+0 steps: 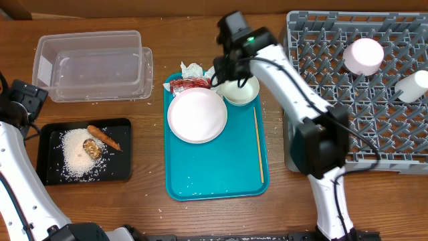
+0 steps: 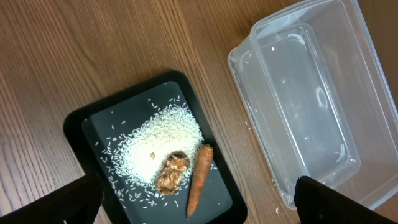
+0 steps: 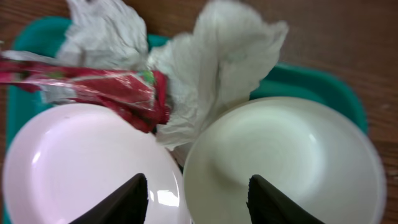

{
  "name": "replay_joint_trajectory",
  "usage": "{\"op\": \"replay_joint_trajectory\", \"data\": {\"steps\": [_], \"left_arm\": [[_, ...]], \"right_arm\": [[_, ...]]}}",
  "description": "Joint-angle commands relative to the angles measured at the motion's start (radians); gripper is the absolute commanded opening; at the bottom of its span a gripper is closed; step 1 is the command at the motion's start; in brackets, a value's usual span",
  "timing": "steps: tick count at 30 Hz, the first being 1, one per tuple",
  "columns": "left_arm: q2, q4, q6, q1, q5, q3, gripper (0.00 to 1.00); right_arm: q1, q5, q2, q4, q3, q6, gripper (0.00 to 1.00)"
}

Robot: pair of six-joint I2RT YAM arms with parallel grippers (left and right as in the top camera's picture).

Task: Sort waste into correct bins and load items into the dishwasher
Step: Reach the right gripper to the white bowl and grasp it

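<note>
The small white bowl should go tilted into the dish rack, so my right gripper will next pinch its rim on the plate side, leaving its body free.
My right gripper hangs open low over the teal tray, one finger above the large white plate, the other above the small white bowl, whose near rim lies between them. Just beyond lie the red wrapper and crumpled napkins. A chopstick lies along the tray's right side. My left gripper is wide open and empty above the black tray, which holds rice, a brown lump and a carrot piece. The clear tub stands empty beside it.
The grey dish rack at the right holds an upturned white bowl and a cup. The teal tray sits mid-table. My right arm reaches across the rack's left edge. A few rice grains lie on the wood.
</note>
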Motion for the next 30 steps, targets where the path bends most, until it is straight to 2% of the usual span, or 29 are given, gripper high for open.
{"op": "replay_joint_trajectory", "data": {"steps": [1,16,23,24,27,30], "left_arm": [[0.008,0.000,-0.013,-0.002,0.002,0.000,1.00],[0.008,0.000,-0.013,-0.002,0.002,0.000,1.00],[0.008,0.000,-0.013,-0.002,0.002,0.000,1.00],[0.008,0.000,-0.013,-0.002,0.001,0.000,1.00],[0.008,0.000,-0.013,-0.002,0.002,0.000,1.00],[0.008,0.000,-0.013,-0.002,0.002,0.000,1.00]], "right_arm": [[0.017,0.016,0.037,-0.007,0.005,0.012,0.53],[0.034,0.019,0.061,0.015,-0.064,0.024,0.46],[0.034,0.020,0.061,0.032,-0.063,0.042,0.22],[0.034,0.020,0.061,0.023,-0.049,0.043,0.15],[0.034,0.019,0.060,-0.011,-0.003,0.047,0.04],[0.031,0.020,0.059,-0.066,0.071,0.047,0.04]]}}
